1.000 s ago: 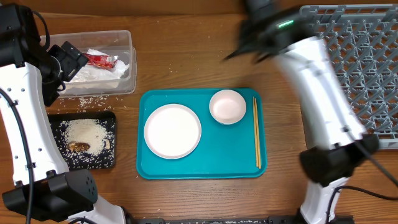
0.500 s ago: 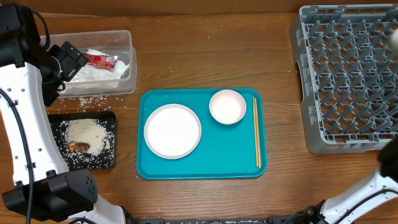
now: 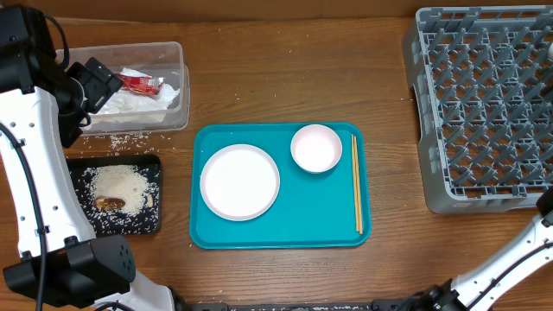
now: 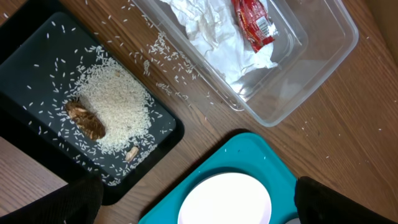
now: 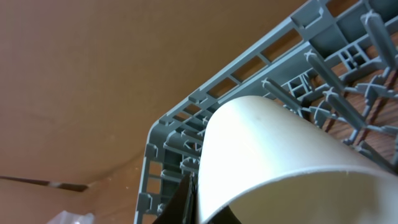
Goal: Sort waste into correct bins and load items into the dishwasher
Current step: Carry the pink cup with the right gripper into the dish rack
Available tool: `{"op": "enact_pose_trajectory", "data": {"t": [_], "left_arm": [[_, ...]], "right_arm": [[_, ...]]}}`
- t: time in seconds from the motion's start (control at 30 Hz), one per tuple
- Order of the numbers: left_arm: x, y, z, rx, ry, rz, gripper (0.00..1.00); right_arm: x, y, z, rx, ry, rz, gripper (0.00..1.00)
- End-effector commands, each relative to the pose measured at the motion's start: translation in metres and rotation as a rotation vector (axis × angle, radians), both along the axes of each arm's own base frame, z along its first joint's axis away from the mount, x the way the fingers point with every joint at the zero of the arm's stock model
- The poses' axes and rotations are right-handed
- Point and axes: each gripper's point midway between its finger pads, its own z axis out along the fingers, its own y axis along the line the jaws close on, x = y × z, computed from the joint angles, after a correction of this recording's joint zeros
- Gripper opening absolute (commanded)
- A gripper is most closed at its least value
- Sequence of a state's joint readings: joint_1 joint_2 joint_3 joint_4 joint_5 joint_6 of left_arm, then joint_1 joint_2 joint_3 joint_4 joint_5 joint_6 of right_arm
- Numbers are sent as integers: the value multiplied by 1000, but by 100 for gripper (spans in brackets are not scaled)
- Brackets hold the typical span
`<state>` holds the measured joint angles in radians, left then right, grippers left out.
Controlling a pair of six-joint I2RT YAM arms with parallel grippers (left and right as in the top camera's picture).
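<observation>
My right gripper keeps hold of the cup for now: the cup hangs tilted above the grey rack's pegs and would fall loosely onto them if let go.
The clear tub [image 3: 177,52] [image 4: 336,37] holds crumpled napkins [image 3: 130,99] [image 4: 211,31] and the red wrapper [image 3: 140,84] [image 4: 254,25]. The black tray [image 3: 158,194] [image 4: 25,56] holds rice [image 3: 117,181] [image 4: 115,102] and a brown scrap [image 3: 110,204] [image 4: 86,118]. The plate [image 3: 239,181] [image 4: 227,199], one bowl [image 3: 315,148] and the chopsticks [image 3: 357,186] lie on the teal tray. My left gripper [image 3: 91,82] [image 4: 196,186] is open and empty, high by the tub. My right gripper [image 5: 193,202] is shut on a white cup's rim [image 5: 273,149] above a corner of the grey rack [image 3: 484,104] [image 5: 180,124].
The teal serving tray [image 3: 311,216] [image 4: 255,149] sits mid-table. Loose rice grains [image 3: 130,138] [image 4: 165,50] lie on the wood between tub and black tray. Part of the right arm [image 3: 540,229] shows at the lower right edge. No dishes show in the rack from overhead.
The right arm swung from over the table's top middle to the right, its gripper leaving the overhead view. The left arm and the things on the table have not moved.
</observation>
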<state>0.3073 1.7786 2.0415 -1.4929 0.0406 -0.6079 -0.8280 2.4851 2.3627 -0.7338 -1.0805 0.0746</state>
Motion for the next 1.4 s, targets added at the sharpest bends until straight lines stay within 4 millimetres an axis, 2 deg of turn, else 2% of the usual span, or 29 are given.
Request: {"op": "enact_pose_trajectory", "data": {"t": [0.0, 0.2, 0.37, 0.43, 0.5, 0.63, 0.83, 0.93, 0.97, 1.07, 1.13, 1.2, 1.27, 1.3, 1.37], "left_arm": [[3, -2, -3, -6, 7, 1, 100], [3, -2, -3, -6, 7, 1, 100], [3, -2, -3, -6, 7, 1, 100], [3, -2, -3, -6, 6, 1, 100], [3, -2, -3, -6, 7, 1, 100], [3, -2, -3, -6, 7, 1, 100], [3, -2, -3, -6, 7, 1, 100], [3, -2, -3, -6, 7, 1, 100], [3, -2, -3, -6, 7, 1, 100], [3, -2, -3, -6, 7, 1, 100], [3, -2, -3, -6, 7, 1, 100], [3, -2, -3, -6, 7, 1, 100], [3, -2, -3, -6, 7, 1, 100], [3, -2, -3, -6, 7, 1, 100], [3, -2, -3, -6, 7, 1, 100]], "right_arm": [[3, -3, -21, 125, 21, 0, 4], [-10, -18, -57, 242, 131, -78, 8], [-31, -34, -70, 289, 216, -155, 9], [-40, -40, -72, 314, 235, -173, 14], [-52, -45, -71, 343, 255, -196, 24], [-74, -58, -51, 359, 256, -239, 24], [-106, -73, 5, 276, 252, -343, 27], [-116, -71, 35, 211, 252, -387, 27], [-118, -67, 52, 179, 239, -396, 26], [-110, -53, 74, 121, 221, -389, 26], [-100, -44, 77, 83, 230, -385, 26], [-86, -35, 70, 42, 268, -392, 26], [-74, -27, 55, -21, 343, -427, 26], [-66, -22, 41, -98, 423, -473, 26], [-57, -10, 30, -173, 499, -500, 21]]}}
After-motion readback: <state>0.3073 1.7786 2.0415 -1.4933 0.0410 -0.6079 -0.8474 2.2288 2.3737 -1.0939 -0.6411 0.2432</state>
